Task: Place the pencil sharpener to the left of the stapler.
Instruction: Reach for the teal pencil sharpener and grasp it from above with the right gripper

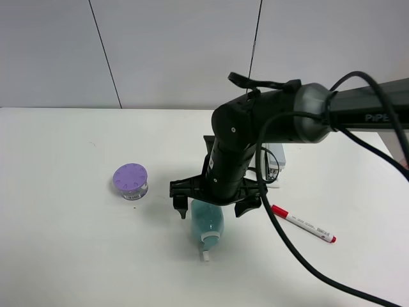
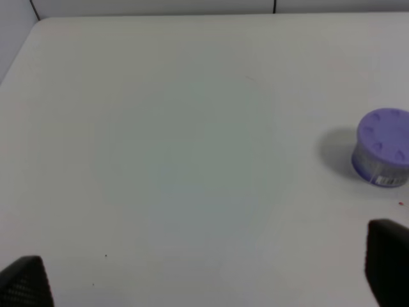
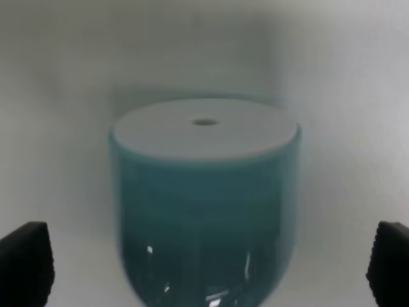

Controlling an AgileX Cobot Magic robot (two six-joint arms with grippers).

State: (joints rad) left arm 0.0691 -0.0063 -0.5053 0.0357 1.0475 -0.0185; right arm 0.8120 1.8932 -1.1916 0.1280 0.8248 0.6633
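The flat white end of the pencil sharpener [image 1: 208, 220] [image 3: 204, 192] lies beyond my fingertips, so my right gripper would miss the sharpener if it closed now and needs to lower first.
The pale teal pencil sharpener [image 1: 208, 220] lies on the white table, its white stub pointing toward the front edge. My right gripper [image 1: 213, 206] hangs open just over its rear end, one finger on each side and neither touching. In the right wrist view the pencil sharpener [image 3: 204, 192] shows its flat white end, centred in the open gripper [image 3: 208, 265]. Only a grey and white corner of the stapler [image 1: 276, 161] shows behind the right arm. My left gripper [image 2: 208, 275] is open over bare table, and it is out of the exterior view.
A purple-lidded round jar [image 1: 130, 181] [image 2: 382, 153] stands left of the pencil sharpener. A red-capped marker [image 1: 303, 224] lies to its right. The right arm's cable loops down toward the front right edge of the table [image 1: 64, 256].
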